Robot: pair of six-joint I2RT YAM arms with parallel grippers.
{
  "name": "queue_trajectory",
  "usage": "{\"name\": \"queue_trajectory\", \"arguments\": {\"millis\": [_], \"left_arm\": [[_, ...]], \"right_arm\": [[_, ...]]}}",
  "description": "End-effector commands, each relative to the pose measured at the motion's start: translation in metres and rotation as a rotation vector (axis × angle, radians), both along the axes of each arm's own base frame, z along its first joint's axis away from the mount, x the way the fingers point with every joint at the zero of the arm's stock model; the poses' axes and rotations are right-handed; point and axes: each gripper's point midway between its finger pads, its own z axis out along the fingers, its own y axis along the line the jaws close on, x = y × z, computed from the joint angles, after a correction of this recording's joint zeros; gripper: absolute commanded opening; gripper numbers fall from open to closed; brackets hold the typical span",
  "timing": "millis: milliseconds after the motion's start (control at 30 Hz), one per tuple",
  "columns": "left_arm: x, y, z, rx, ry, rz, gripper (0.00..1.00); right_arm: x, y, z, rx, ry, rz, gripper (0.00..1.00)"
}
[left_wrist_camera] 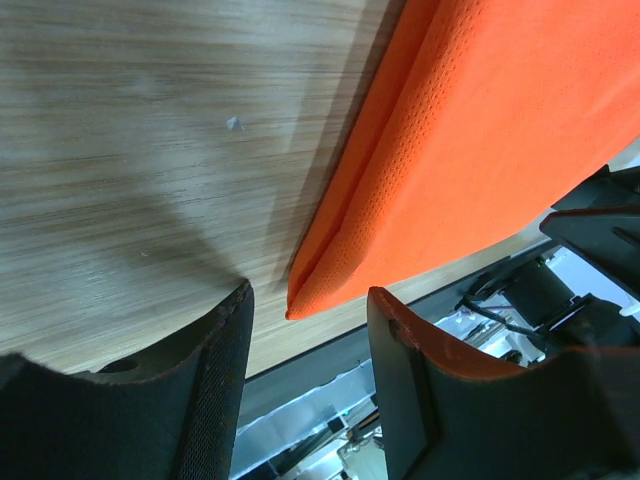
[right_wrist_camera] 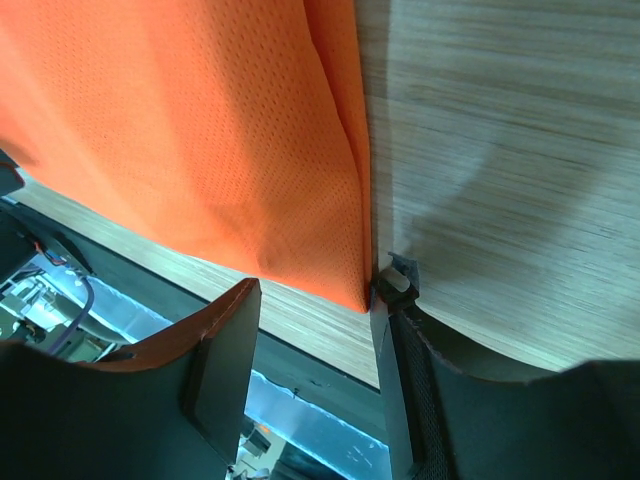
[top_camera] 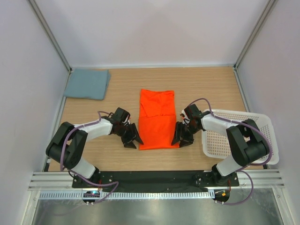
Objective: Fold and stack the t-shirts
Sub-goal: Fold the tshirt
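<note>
I should close my right gripper on the orange t-shirt's corner [top_camera: 177, 146] [right_wrist_camera: 358, 299] now, as the corner is between its fingers, against one, and would be caught.
The orange t-shirt [top_camera: 158, 119] lies folded into a long strip in the middle of the table, its near end towards the arms. My left gripper [top_camera: 131, 140] stands at the strip's near left corner. In the left wrist view the shirt [left_wrist_camera: 470, 150] ends in a corner just beyond my open left gripper [left_wrist_camera: 310, 300], which holds nothing. My right gripper [top_camera: 182, 137] is at the near right corner. In the right wrist view it [right_wrist_camera: 315, 295] is open, and the shirt [right_wrist_camera: 200, 130] has its corner against the right fingertip [right_wrist_camera: 395, 290]. The grey-blue t-shirt [top_camera: 87, 84] lies folded at the far left.
A white perforated basket [top_camera: 243, 140] stands at the right, beside the right arm. The table's near edge and a black rail [top_camera: 154, 178] run just behind both grippers. Enclosure walls close the left, right and far sides.
</note>
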Motion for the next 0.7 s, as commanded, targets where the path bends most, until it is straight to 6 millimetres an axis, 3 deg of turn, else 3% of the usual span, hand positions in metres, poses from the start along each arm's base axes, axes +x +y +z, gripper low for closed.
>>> {"name": "queue_trajectory", "arguments": {"millis": [0,267,667], "left_arm": [[-0.007,0.004,-0.01,0.034,0.028,0.007,0.51],[-0.006,0.004,-0.026,0.053,0.056,0.007,0.51],[-0.012,0.013,-0.037,0.107,0.093,0.029,0.47]], "right_arm": [[0.005,-0.005,-0.015,-0.031,-0.025,-0.015,0.54],[0.011,-0.006,-0.017,-0.04,-0.032,0.0,0.54],[0.005,-0.012,-0.025,-0.069,-0.019,0.019,0.49]]}}
